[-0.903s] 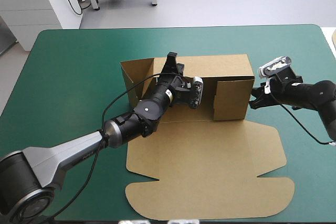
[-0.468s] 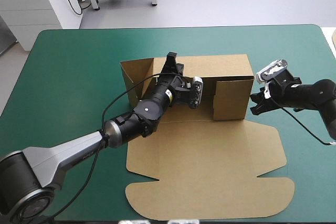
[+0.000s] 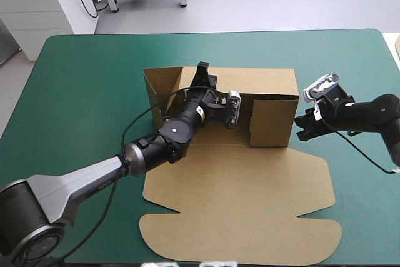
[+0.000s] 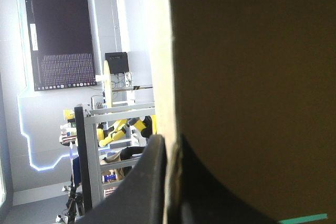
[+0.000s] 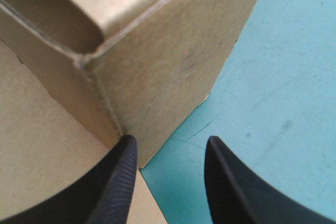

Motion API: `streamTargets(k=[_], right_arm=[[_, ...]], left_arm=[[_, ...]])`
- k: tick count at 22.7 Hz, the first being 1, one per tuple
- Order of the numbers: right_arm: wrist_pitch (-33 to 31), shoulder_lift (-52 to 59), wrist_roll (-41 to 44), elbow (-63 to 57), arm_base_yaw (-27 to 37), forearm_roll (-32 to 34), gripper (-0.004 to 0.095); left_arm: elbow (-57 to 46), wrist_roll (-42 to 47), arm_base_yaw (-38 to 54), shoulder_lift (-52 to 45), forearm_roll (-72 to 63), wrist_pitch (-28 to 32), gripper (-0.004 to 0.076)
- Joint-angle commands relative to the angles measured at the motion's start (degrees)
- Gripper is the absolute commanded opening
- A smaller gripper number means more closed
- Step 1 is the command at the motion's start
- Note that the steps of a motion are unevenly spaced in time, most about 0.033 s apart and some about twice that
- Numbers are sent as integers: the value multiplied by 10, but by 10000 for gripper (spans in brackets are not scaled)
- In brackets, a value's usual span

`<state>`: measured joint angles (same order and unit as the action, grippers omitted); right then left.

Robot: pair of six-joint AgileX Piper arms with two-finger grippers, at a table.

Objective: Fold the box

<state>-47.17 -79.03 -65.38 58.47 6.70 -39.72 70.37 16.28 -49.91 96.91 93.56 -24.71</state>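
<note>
My right gripper grabs the box by the top edge of its side [image 3: 299, 97] next, to fold the box [image 3: 262, 80] into shape.
The brown box [image 3: 262, 80] stands mid-table with its back and side walls raised and its lid [image 3: 237, 198] flat toward the near edge. My left gripper [image 3: 203, 72] reaches over the inside and is shut on the top edge of the back wall. In the left wrist view the board [image 4: 252, 77] sits edge-on between the almost closed left gripper [image 4: 169, 140]. My right gripper [image 3: 304, 126] is open just outside the box's right near corner. In the right wrist view that corner [image 5: 157, 61] lies straight ahead of the right gripper [image 5: 170, 145], close to one fingertip [image 5: 126, 148].
The teal-green cover [image 3: 87, 92] shows bare on all sides of the box, widest to the left and to the right. The lid's rounded flaps [image 3: 156, 236] reach close to the table's near edge.
My right gripper has moved left and nearer, up against the box's right near corner. The whole box, lid included, has slid a little leftward. The left gripper keeps its hold.
</note>
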Motion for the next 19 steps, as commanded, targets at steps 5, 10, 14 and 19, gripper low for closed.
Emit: streamTargets(k=[5, 10, 14, 19], right_arm=[[-25, 19, 6, 19, 1, 10, 395], [-24, 19, 6, 19, 1, 14, 394], [5, 18, -17, 19, 0, -25, 395], [9, -17, -89, 19, 0, -144, 395]], left_arm=[[12, 6, -5, -20, 7, 2, -8], [12, 6, -5, -20, 7, 3, -8], [12, 6, -5, -20, 7, 16, -8], [12, 6, -5, -20, 7, 21, -8]])
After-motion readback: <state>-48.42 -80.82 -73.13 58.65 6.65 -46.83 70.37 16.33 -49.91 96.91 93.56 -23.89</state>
